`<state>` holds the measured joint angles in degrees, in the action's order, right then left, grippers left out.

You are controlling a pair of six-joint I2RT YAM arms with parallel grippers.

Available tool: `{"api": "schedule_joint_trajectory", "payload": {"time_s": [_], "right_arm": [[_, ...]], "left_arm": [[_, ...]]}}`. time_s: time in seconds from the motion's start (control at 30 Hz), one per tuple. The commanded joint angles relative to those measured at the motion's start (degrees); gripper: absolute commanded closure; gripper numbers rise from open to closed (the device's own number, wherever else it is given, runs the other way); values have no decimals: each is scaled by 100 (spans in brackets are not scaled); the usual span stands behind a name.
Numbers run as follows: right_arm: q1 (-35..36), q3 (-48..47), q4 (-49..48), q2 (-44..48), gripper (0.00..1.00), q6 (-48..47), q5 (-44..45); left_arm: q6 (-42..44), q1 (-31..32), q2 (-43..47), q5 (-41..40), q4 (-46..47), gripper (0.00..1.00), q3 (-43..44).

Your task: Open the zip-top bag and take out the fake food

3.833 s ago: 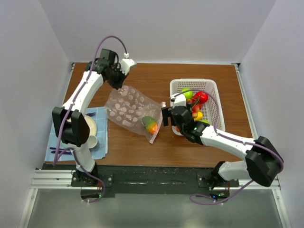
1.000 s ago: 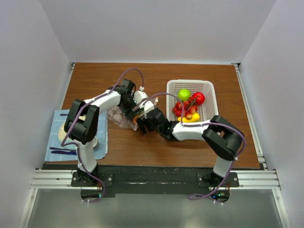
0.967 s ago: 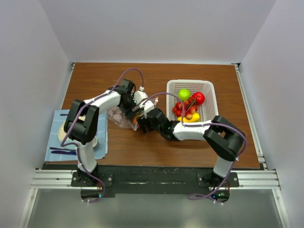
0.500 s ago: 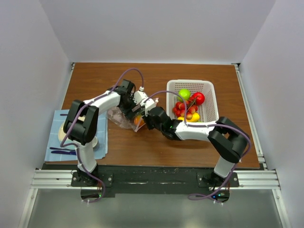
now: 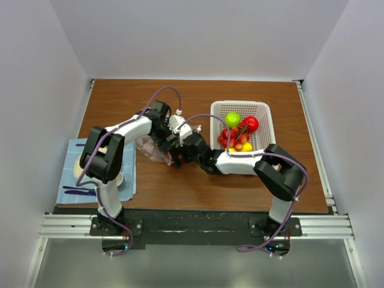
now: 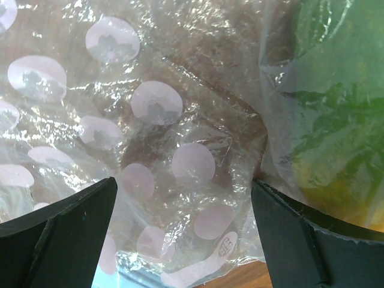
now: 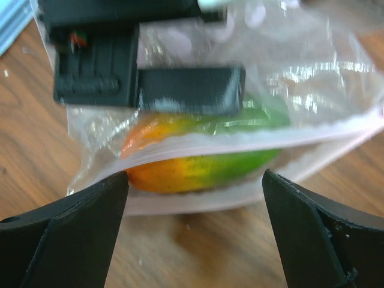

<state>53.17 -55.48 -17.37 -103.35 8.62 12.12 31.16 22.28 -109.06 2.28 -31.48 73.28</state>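
My right gripper picks up the mango piece by its orange end next, through the bag's opening, to take it out of the bag [image 5: 147,149].
The zip-top bag [image 5: 147,149] lies crumpled on the wooden table, clear with white dots [image 6: 156,102]. Inside it sits one piece of fake food, an orange-to-green mango-like piece [image 7: 198,168], seen green through the plastic [image 6: 330,120] in the left wrist view. The white zip strip [image 7: 252,143] crosses in front of the mango piece. My left gripper [image 5: 167,143] [image 6: 183,234] is open, its fingers standing wide over the bag. My right gripper [image 5: 178,153] [image 7: 195,240] is open just short of the bag's mouth, with nothing between its fingers.
A white mesh basket [image 5: 211,120] to the right holds a green apple [image 5: 232,119], a red apple [image 5: 252,124] and red tomatoes [image 5: 231,137]. A blue cloth [image 5: 72,180] with a beige plate [image 5: 78,165] and a white cup [image 5: 117,178] lies at the near left.
My right gripper's jaws closed at the bag's mouth and have opened wide again, and the wrist moved left and down. The left arm has come down and let go of the bag.
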Motion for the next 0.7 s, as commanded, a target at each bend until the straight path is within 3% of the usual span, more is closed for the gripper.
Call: {"api": "schedule_joint_trajectory", "payload": {"time_s": [0.0, 0.67], "right_arm": [[-26, -410, -170, -194, 1, 131, 27], [-17, -789, -495, -1118, 1, 298, 572]], "left_arm": [[136, 13, -125, -185, -200, 0, -68], [-66, 154, -116, 730, -727, 0, 222]]}}
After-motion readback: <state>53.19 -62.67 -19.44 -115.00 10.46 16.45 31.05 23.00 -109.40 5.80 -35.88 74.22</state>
